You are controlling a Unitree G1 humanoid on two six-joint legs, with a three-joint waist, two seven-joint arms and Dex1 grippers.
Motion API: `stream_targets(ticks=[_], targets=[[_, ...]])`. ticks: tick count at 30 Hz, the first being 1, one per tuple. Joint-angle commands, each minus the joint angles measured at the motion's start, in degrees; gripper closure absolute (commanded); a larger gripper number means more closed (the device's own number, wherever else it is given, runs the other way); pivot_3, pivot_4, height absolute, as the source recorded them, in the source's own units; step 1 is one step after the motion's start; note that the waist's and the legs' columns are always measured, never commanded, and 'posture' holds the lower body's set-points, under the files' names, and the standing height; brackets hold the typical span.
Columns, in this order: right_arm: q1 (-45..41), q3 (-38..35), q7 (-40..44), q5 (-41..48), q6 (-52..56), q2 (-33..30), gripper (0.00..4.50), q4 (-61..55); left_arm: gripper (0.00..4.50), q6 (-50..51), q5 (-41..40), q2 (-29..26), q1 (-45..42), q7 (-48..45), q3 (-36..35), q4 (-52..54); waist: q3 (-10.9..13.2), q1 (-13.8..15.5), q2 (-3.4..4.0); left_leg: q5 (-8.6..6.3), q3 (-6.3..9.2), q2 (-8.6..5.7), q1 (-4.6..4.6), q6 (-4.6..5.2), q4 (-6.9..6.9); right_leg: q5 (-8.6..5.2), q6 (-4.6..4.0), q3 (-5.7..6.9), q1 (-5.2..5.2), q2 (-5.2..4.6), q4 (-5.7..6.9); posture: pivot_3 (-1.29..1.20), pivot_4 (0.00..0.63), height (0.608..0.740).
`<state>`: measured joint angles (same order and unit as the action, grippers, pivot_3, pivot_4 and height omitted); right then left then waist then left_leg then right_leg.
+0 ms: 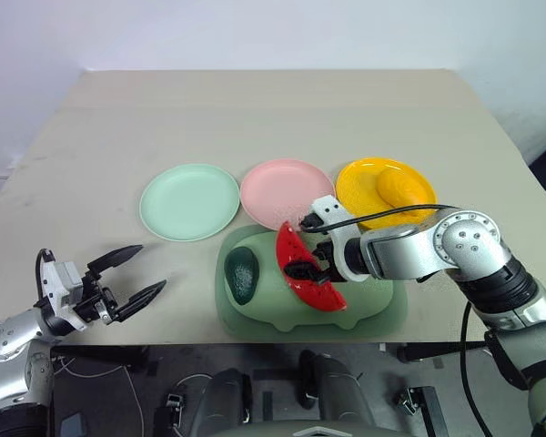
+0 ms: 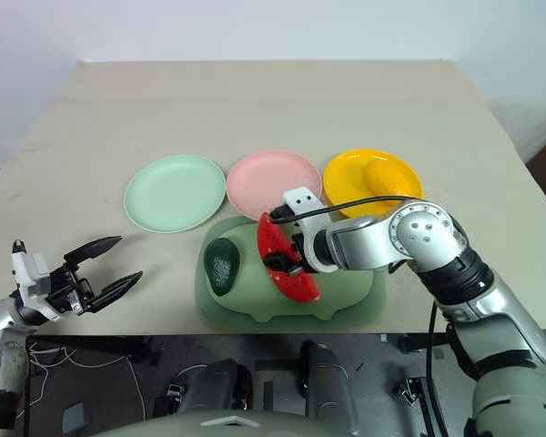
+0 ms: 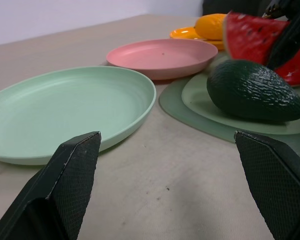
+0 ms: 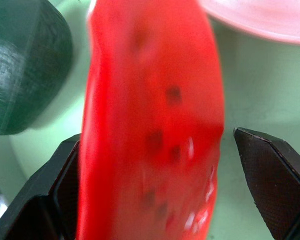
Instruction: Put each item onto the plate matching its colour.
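The watermelon wedge should go on the pink plate (image 1: 278, 187), so my right gripper needs to grab it by its red flesh body (image 1: 300, 273) next.
The red watermelon wedge (image 1: 311, 278) lies on the sage-green mat (image 1: 382, 309). My right gripper (image 1: 302, 246) is open and straddles the wedge, one finger on each side; in the right wrist view one finger (image 4: 270, 175) stands clear of the wedge (image 4: 150, 125). The dark green avocado (image 1: 243, 273) rests on the mat to the wedge's left. The yellow-orange mango (image 1: 399, 187) sits on the yellow-orange plate (image 1: 355, 187). The pink plate (image 1: 278, 187) and the mint green plate (image 1: 189, 202) hold nothing. My left gripper (image 1: 150, 267) hovers open at the table's front left, pointing toward the plates.
The mat lies at the table's front edge, just in front of the pink and yellow-orange plates. The three plates stand in a row across the middle of the beige table (image 1: 273, 109). Bare tabletop stretches behind them.
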<state>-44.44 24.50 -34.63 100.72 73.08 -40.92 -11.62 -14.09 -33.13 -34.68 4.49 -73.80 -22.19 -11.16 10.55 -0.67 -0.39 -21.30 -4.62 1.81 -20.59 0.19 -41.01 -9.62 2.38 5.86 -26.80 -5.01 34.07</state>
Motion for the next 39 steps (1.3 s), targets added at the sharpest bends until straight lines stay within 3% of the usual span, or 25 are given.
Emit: stream_targets(ticks=[1,6,12,21,26,30,39], targets=[[-0.85,-0.44,3.25,-4.39,2.21,0.77,0.04,-1.51,0.0,-0.37,-0.42,-0.01,0.35,0.64,-0.6,1.8,0.0,-0.02,0.0,0.0,-0.01,0.0,0.01,0.0,0.0,0.0,0.0,0.0,0.0,0.0,0.0,0.0,0.15,0.736],[0.39,-1.0,7.5,-10.2,4.73,1.5,0.04,-2.54,0.0,-0.56,-0.31,-0.04,0.22,0.96,-0.44,1.74,-0.01,-0.03,-0.02,0.0,0.0,0.01,0.03,0.0,0.0,0.0,0.0,0.0,0.01,0.01,0.01,0.0,0.15,0.736],[1.81,-3.13,12.65,-14.52,7.07,1.64,1.35,-4.55,0.0,-0.69,-0.26,0.0,0.05,0.9,-0.24,1.55,-0.07,-0.01,-0.11,0.0,0.01,0.01,0.06,0.0,0.0,0.0,0.0,0.0,0.03,0.01,0.0,0.0,0.15,0.736],[-3.41,-13.22,29.1,-14.63,7.12,0.0,1.37,0.59,0.0,-0.76,-0.3,-0.59,-0.21,0.64,-0.72,0.79,-0.03,-0.17,-0.07,-0.02,-0.01,0.0,-0.06,0.04,0.0,0.0,0.01,0.01,-0.07,0.01,-0.06,0.0,0.15,0.736],[-11.7,-14.63,36.47,-28.86,1.29,3.62,1.37,12.08,0.0,-0.71,-0.08,-0.73,-0.74,0.99,-0.71,0.67,-0.03,-0.19,-0.06,-0.02,-0.01,0.05,-0.04,0.03,0.02,-0.01,-0.01,0.02,-0.09,0.09,-0.03,0.0,0.15,0.736],[-16.22,-11.58,40.73,-43.63,-5.68,7.21,1.37,22.07,0.0,-0.71,-0.09,-0.97,-0.89,1.1,-0.96,0.65,-0.03,-0.13,-0.07,-0.02,0.0,0.01,-0.19,0.04,0.02,0.0,0.0,0.03,-0.16,0.05,-0.04,0.0,0.15,0.736],[-19.38,-11.84,48.23,-61.63,-11.2,16.75,1.37,36.96,0.0,-0.68,-0.47,-1.09,0.57,1.53,-1.53,1.65,-0.02,-0.39,-0.02,0.02,-0.09,0.0,-0.81,-0.01,-0.02,0.03,0.01,0.17,-0.65,0.05,0.07,0.0,0.15,0.736]])
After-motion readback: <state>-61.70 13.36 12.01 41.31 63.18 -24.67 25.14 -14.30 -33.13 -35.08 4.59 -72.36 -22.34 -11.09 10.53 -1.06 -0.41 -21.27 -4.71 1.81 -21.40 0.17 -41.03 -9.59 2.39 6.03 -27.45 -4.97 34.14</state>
